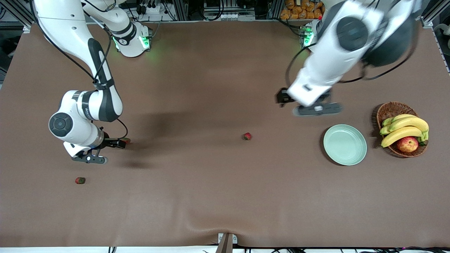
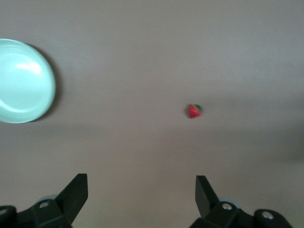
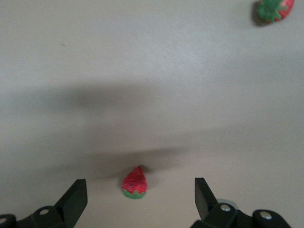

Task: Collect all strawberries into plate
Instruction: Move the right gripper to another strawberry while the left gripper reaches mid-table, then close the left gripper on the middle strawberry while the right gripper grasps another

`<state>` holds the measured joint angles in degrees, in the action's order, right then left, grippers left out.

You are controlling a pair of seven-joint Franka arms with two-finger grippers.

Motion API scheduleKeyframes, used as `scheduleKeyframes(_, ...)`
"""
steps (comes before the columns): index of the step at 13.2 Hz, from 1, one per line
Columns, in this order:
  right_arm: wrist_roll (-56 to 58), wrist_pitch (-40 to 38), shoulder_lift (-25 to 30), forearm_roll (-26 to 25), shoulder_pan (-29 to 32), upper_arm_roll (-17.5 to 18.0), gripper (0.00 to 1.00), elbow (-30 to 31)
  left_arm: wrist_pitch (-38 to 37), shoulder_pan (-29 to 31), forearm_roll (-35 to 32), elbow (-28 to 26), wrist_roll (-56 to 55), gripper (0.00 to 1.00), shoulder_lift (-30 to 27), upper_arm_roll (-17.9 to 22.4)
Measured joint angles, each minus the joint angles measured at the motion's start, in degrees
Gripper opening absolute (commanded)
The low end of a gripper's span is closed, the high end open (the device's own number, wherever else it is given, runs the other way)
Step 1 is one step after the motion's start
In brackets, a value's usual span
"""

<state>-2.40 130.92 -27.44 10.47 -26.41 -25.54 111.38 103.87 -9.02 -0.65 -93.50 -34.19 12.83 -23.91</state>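
My right gripper grabs the strawberry by its red body (image 1: 125,141) next, to collect it into the plate (image 1: 345,144).
Three strawberries lie on the brown table. One (image 1: 126,141) is at the right arm's end, and my right gripper (image 1: 119,142) is low over it. In the right wrist view this strawberry (image 3: 134,183) sits between the open fingers of the right gripper (image 3: 141,190), untouched. A second strawberry (image 1: 80,180) lies nearer the front camera; it also shows in the right wrist view (image 3: 273,9). The third strawberry (image 1: 247,136) is mid-table and shows in the left wrist view (image 2: 194,110). The mint-green plate (image 1: 345,144) (image 2: 21,80) is empty. My left gripper (image 1: 281,97) (image 2: 141,190) is open and empty, up over bare table.
A brown wicker basket (image 1: 386,110) with bananas (image 1: 404,128) and a red-yellow apple (image 1: 407,144) stands beside the plate at the left arm's end. The brown cloth's front edge runs along the bottom of the front view.
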Motion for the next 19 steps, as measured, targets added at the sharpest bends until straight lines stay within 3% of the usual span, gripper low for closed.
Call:
scheduleKeyframes(3, 0.2, 5.3, 0.0, 3.2, 0.0, 0.8, 1.00, 4.4, 4.8, -4.0, -0.6, 0.0, -0.1, 1.00, 6.8, 0.0)
scheduleKeyframes(6, 0.3, 6.7, 0.0, 7.8, -0.5, 2.0, 1.00, 7.0, 9.3, -7.7, -8.2, 0.0, -0.2, 1.00, 13.1, 0.0)
scheduleKeyframes(9, 0.3, 6.7, -0.1, 8.6, -0.5, 2.2, 1.00, 7.9, 10.3, -11.2, -14.8, 0.2, -1.9, 1.00, 17.7, 0.0)
scheduleKeyframes(14, 0.6, 7.1, -1.3, 8.6, -0.5, 2.2, 1.00, 8.2, 15.7, -11.1, -15.4, 0.2, -1.9, 0.90, 23.1, 0.4)
scheduleKeyframes(15, 0.7, 7.5, -1.6, 8.6, -0.5, 2.2, 0.96, 8.2, 18.0, -11.1, -15.4, 0.2, -1.9, 0.88, 24.5, 0.4)
scheduleKeyframes(17, 0.7, 8.6, -1.9, 8.6, -0.4, 2.2, 0.61, 8.2, 22.0, -11.2, -15.4, 0.2, -2.0, 0.84, 26.9, 0.4)
scheduleKeyframes(19, 0.8, 9.1, -2.1, 8.6, -0.3, 2.1, 0.36, 8.2, 24.0, -11.2, -15.4, 0.2, -2.3, 0.81, 28.5, 0.4)
